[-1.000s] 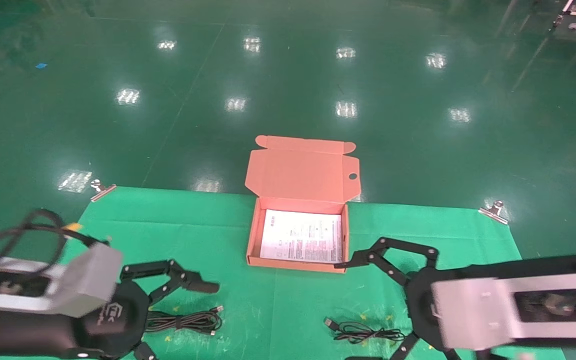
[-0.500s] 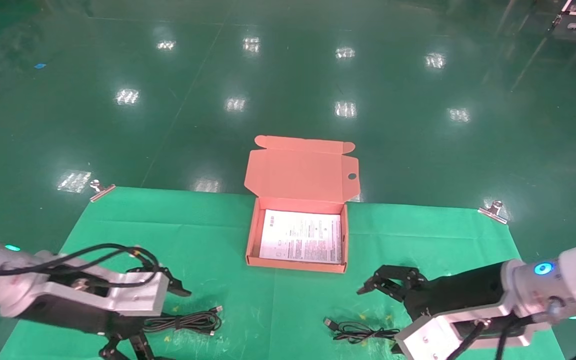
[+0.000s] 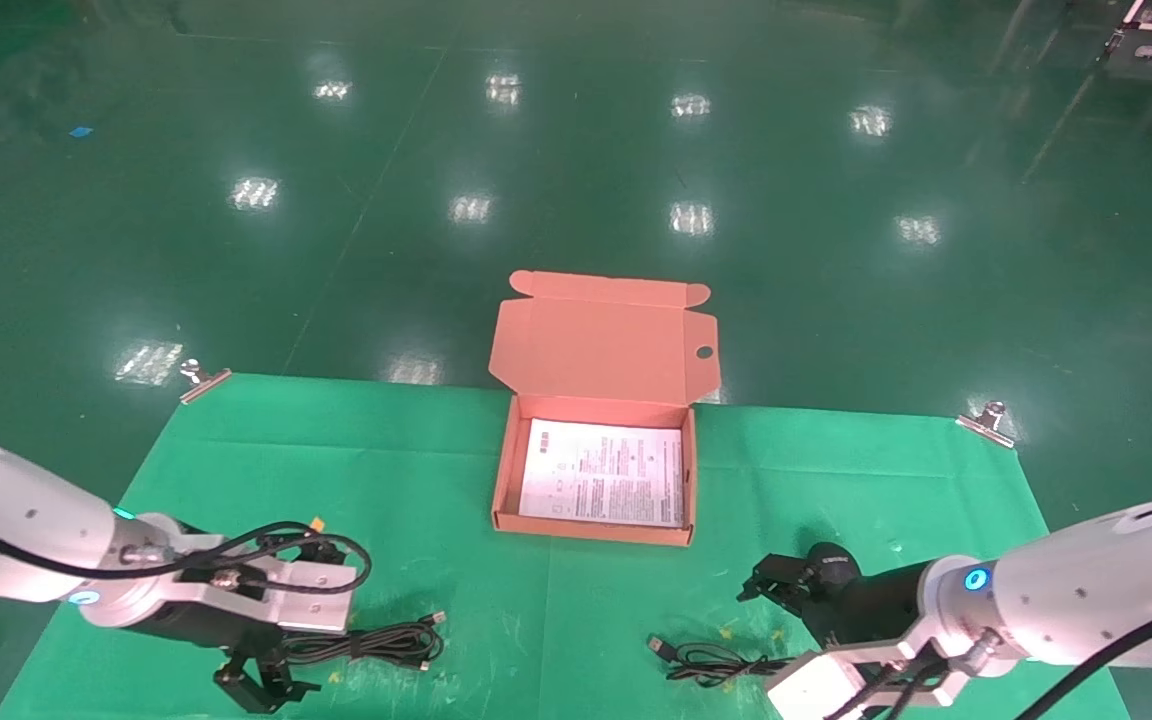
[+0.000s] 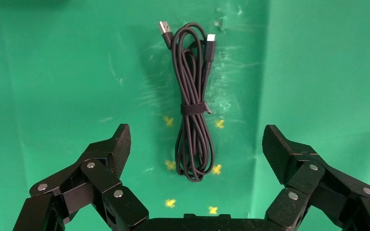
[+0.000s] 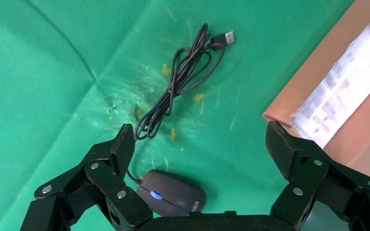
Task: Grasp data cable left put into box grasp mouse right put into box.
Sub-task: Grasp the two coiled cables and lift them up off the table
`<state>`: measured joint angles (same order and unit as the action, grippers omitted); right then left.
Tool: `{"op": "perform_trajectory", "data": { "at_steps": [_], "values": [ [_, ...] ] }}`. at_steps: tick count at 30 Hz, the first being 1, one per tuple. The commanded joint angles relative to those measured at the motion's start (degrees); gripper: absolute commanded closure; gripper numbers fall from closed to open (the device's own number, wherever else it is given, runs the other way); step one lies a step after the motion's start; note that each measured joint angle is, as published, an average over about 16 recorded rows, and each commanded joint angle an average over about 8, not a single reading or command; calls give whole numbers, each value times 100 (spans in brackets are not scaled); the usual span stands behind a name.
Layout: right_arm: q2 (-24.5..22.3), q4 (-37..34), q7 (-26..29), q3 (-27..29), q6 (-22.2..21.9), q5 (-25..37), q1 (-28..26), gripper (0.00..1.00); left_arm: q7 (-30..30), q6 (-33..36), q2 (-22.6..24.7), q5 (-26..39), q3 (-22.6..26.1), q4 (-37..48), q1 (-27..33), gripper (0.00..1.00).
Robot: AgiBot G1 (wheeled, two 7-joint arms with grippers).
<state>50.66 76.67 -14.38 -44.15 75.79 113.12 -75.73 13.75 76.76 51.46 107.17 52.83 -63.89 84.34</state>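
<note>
I need to grab the data cable next with my left gripper, by its narrow part at the strap [image 3: 356, 644], since the slack loops spread toward both cable ends.
The data cable [image 3: 376, 640] [image 4: 192, 120], a strapped bundle of black loops with metal plugs, lies on the green cloth at the near left. My left gripper [image 3: 256, 685] [image 4: 197, 139] hovers open above the cable's looped end, not touching it. The black mouse [image 5: 171, 195] with its blue scroll wheel lies on the cloth close to my right gripper's base, between the fingers. Its thin cord [image 3: 716, 662] [image 5: 183, 82] trails away from it. My right gripper [image 3: 771, 585] [image 5: 200, 137] is open and holds nothing. The salmon box [image 3: 504, 470] stands open in the middle with a white sheet inside.
The box's lid [image 3: 604, 350] stands up at its far side. The green cloth [image 3: 336, 470] is clipped down by metal clips [image 3: 204, 378] [image 3: 986, 420] at its far corners. Past it lies glossy green floor. Small yellow crosses [image 4: 171, 166] mark the cloth.
Both arms have swung and their wrists turned downward. The left gripper moved back toward the cable's near-left end. The right gripper dropped low over the mouse near the box's front corner.
</note>
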Motion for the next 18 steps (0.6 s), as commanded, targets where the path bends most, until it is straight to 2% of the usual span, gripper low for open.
{"op": "perform_trajectory", "data": {
  "at_steps": [1,9,18],
  "values": [
    [78,-13,143,-45,-108,173,77,0,61,-112,76,128,41,103,-52,0],
    [372,-417,821,-83,-266,408,257,0,29,-524,255,16,-44,896,-254,0],
    [749,-1313,984,-122,-547,609,229,0,-183,-776,509,-192,-156,1781,-264,0]
  ]
}}
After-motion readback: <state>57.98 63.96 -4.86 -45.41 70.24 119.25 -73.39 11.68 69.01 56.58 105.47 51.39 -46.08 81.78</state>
